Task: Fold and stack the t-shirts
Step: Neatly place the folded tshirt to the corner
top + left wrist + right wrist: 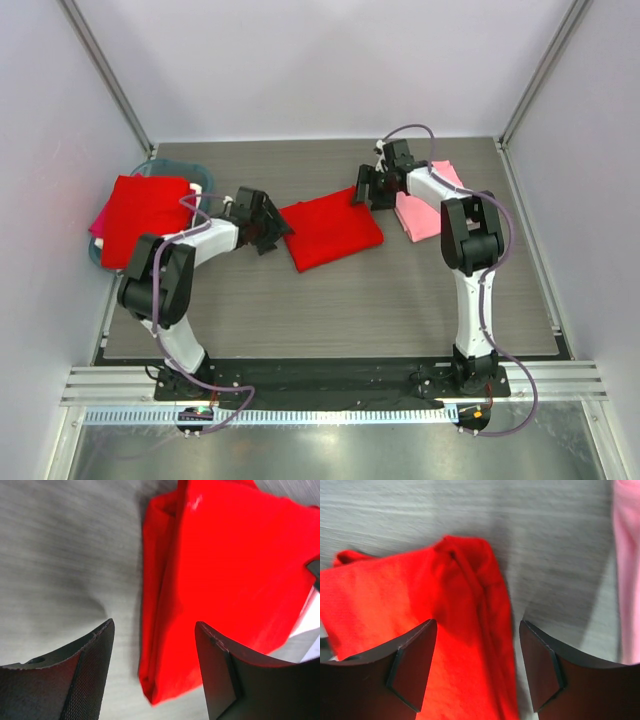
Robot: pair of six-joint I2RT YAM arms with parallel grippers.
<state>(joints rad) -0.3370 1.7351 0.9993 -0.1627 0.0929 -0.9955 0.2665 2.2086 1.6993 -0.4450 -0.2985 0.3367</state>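
Note:
My left gripper should move toward the far corner of the folded edge and then close. Its fingers stop well short in the left wrist view.
A folded bright red t-shirt [332, 232] lies flat in the middle of the table. My left gripper [268, 228] is open at its left edge; in the left wrist view the shirt's folded edge [165, 645] lies between the open fingers. My right gripper [368, 188] is open over its far right corner; the red cloth [470, 630] shows between the fingers. A folded light pink t-shirt [425, 205] lies to the right, partly under my right arm, and shows at the right wrist view's edge [627, 555]. Another red t-shirt [145, 215] lies on the teal basin.
The teal basin [192, 166] stands at the far left, with a magenta cloth [99, 220] sticking out under the red shirt. Metal frame posts rise at the back corners. A rail runs along the near edge.

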